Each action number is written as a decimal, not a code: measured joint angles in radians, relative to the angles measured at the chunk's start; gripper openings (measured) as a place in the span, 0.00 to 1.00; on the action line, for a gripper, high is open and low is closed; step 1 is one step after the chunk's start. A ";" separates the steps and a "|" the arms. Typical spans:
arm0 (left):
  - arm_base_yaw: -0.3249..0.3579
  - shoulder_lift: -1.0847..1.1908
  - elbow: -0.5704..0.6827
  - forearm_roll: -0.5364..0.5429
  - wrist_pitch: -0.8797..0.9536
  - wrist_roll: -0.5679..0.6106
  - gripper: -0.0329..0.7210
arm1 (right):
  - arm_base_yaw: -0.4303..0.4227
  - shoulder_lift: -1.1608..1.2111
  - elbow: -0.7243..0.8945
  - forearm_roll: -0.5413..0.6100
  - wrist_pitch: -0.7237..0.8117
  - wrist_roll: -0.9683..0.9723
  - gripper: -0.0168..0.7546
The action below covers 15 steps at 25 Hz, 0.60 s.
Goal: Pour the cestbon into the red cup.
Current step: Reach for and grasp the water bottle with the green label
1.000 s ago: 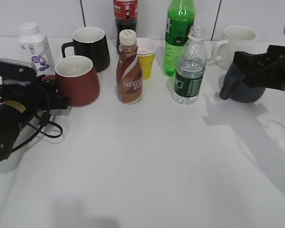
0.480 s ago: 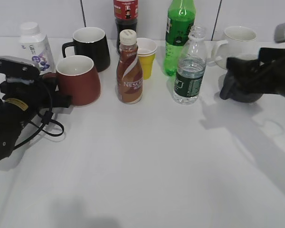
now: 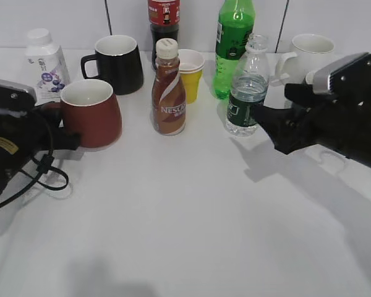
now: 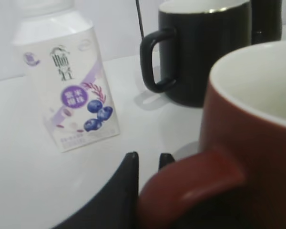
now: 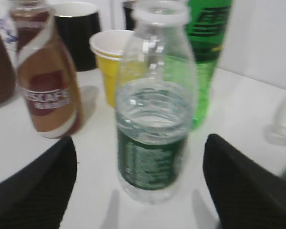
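My right gripper grips the cestbon around its dark green label [image 3: 244, 110] next and keeps the cestbon upright, since it stands open and capless [image 3: 258, 41] with water inside.
The cestbon [image 3: 247, 93], a clear capless bottle with a dark green label, stands upright at the back middle of the table. My right gripper [image 3: 275, 111] is open, just right of it and not touching. In the right wrist view the cestbon [image 5: 152, 129] stands between and beyond the two spread fingers [image 5: 139, 140]. The red cup [image 3: 93, 117] is at the left, upright, its white inside empty. My left gripper [image 3: 52, 120] is shut on its loop handle. The left wrist view shows the handle [image 4: 195, 176] between the fingers [image 4: 148, 160].
Near the cestbon stand a brown Nescafe bottle [image 3: 168, 93], a yellow paper cup [image 3: 190, 74] and a green soda bottle [image 3: 234, 43]. A black mug [image 3: 117, 62], a milk carton [image 3: 44, 59], a cola bottle [image 3: 163, 18] and a white mug [image 3: 309, 52] line the back.
My right gripper has swung left from the back right toward the cestbon. My left gripper has drawn the red cup a little left and toward the front.
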 joint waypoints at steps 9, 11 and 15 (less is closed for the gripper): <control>0.000 -0.125 0.018 0.018 0.003 0.003 0.16 | 0.001 0.097 -0.078 -0.008 -0.022 0.063 0.84; 0.000 -0.151 0.029 0.032 0.003 0.003 0.16 | 0.001 0.115 -0.098 -0.017 -0.018 0.068 0.84; 0.000 -0.194 0.057 0.047 0.002 0.005 0.16 | 0.001 0.138 -0.143 -0.037 0.006 0.084 0.84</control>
